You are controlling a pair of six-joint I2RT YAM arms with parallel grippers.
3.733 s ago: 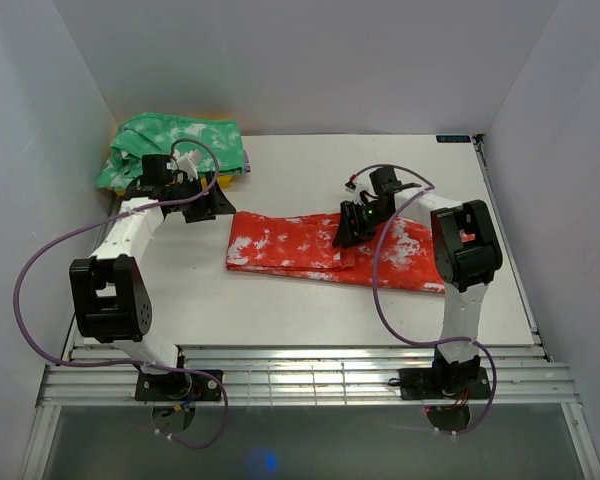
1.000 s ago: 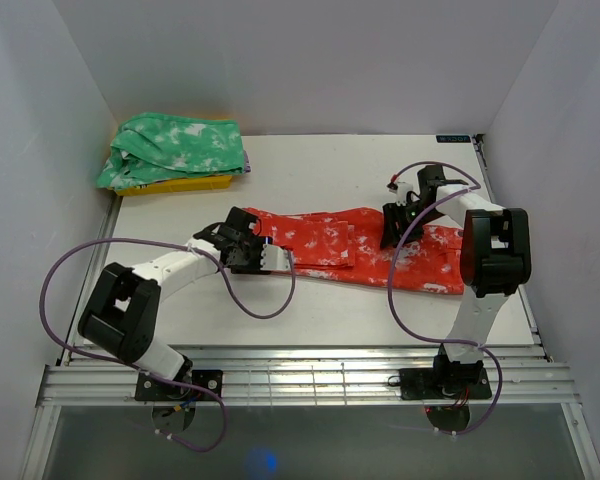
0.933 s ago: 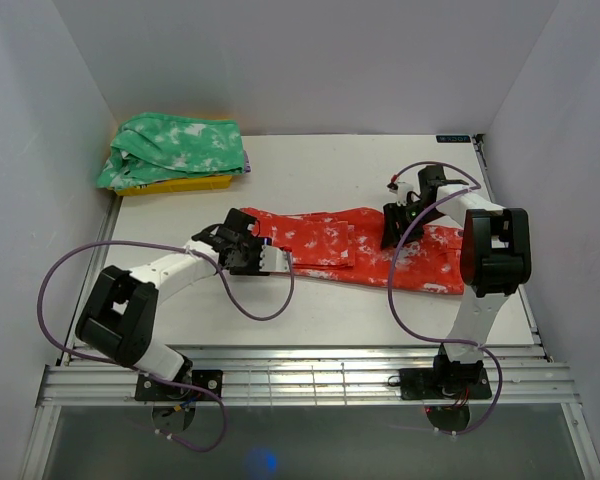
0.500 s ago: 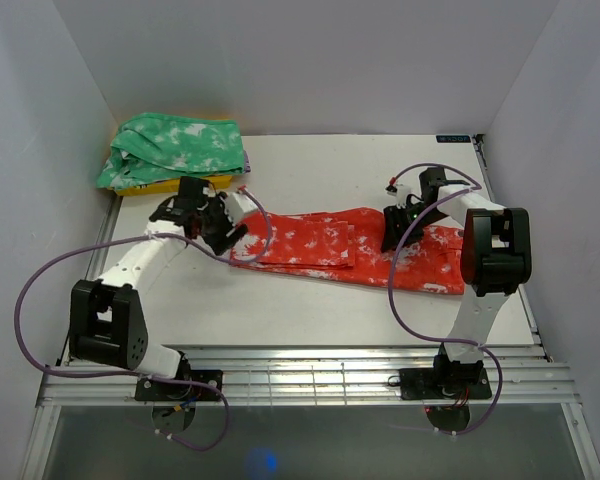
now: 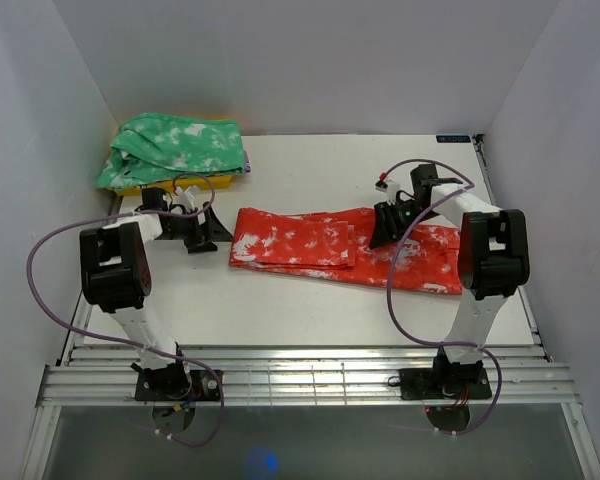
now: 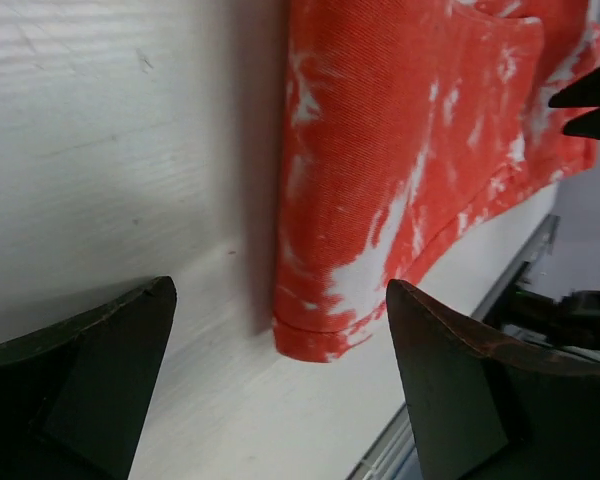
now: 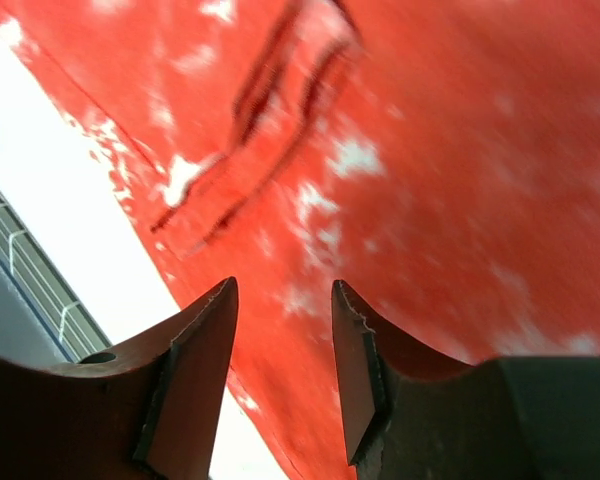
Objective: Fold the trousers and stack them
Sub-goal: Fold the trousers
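Note:
The left gripper picks up the trousers [image 5: 320, 247] at their outer folded end [image 5: 235, 257] next, to fold that end across toward the trousers' opposite end.
The trousers [image 5: 320, 247] lie flat across the table, bright red-orange with white splotches, and their left part is folded double. My left gripper [image 5: 212, 238] sits just left of their left end, open and empty. In the left wrist view its gripper [image 6: 280, 385] is low over the bare table, with the trousers' folded corner [image 6: 380, 180] just ahead between the wide-apart fingers [image 6: 470, 390]. My right gripper [image 5: 378, 232] hovers over the middle of the trousers. In the right wrist view that gripper [image 7: 280, 365] is open with nothing between its fingers, and the cloth [image 7: 430, 150] is below.
A green white-mottled garment [image 5: 180, 145] lies on a yellow cloth [image 5: 185, 184] at the back left corner. White walls close the left, back and right sides. A metal rail [image 5: 310, 380] runs along the table's near edge.
My left gripper has drawn back from the trousers' left end toward the back left and now sits off the cloth. My right gripper has shifted slightly left over the trousers.

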